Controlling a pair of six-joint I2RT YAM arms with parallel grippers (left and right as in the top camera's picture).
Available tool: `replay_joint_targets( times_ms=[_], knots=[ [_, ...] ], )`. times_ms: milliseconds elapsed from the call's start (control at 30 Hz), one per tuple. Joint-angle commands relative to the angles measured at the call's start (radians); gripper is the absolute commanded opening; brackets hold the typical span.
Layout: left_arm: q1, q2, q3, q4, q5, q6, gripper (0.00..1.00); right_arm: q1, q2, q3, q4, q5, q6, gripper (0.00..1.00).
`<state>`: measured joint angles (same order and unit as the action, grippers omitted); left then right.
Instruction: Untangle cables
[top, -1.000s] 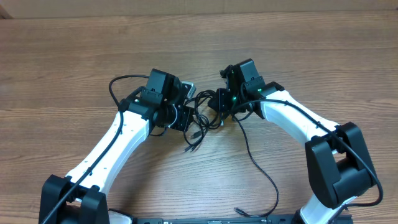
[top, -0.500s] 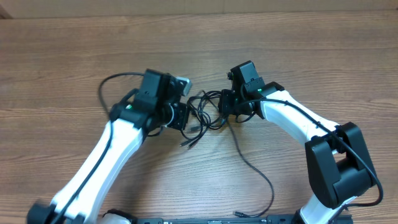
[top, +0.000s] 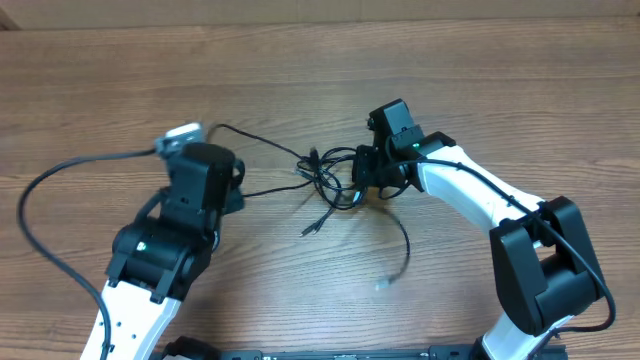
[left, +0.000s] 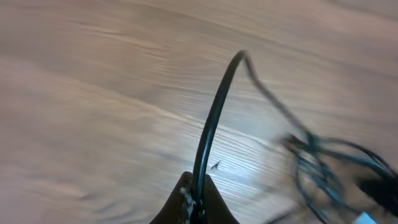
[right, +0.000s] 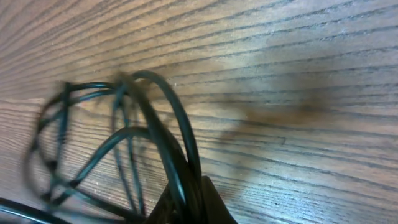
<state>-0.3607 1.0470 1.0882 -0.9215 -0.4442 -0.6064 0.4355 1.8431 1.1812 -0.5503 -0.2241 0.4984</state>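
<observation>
The black arch (top: 246, 133) rises from my left gripper, high above the wood. From here, my left gripper should keep holding the cable piece and lower it about 8 cm first, and only then let go.
The cables (top: 335, 175) form a small black knot at the table's middle. My right gripper (top: 365, 170) is shut on the knot's right side. In the right wrist view several loops (right: 124, 143) fan out from the closed right gripper (right: 189, 202). My left gripper (top: 238, 190) sits well left of the knot, shut on one strand (top: 270, 186) that runs taut back to it. The left wrist view shows that strand (left: 214, 124) rising from the closed left gripper (left: 198, 198) toward the blurred knot (left: 323, 168). A silvery plug tip (top: 312, 227) lies loose below the knot.
A free cable tail (top: 403, 245) curves down from the knot and ends near the front (top: 384, 286). The left arm's thick black wire (top: 40, 220) loops wide over the table's left side. Bare wooden tabletop (top: 500, 90) lies behind.
The left arm has swung left and up with its strand, stretching it out of the knot. The right gripper has shut and stayed at the knot. The long front tail has been drawn shorter.
</observation>
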Motion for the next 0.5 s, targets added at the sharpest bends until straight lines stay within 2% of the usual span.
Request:
replay_joint_targets(
  times_ms=[0, 133, 300, 467],
  knots=[
    [0.003, -0.006, 0.019, -0.038, -0.248, -0.147, 0.04, -0.004, 0.004, -0.005, 0.001, 0.052, 0.011, 0.04],
    [0.021, 0.032, 0.013, -0.074, -0.201, -0.211, 0.04, -0.004, 0.004, -0.005, -0.003, 0.052, 0.011, 0.04],
    [0.026, 0.125, -0.006, -0.074, -0.072, -0.209, 0.04, -0.004, 0.004, -0.005, -0.003, 0.052, 0.011, 0.04],
    [0.026, 0.253, -0.006, -0.073, 0.074, -0.113, 0.04, -0.004, 0.004, -0.005, -0.002, 0.052, 0.011, 0.04]
  ],
)
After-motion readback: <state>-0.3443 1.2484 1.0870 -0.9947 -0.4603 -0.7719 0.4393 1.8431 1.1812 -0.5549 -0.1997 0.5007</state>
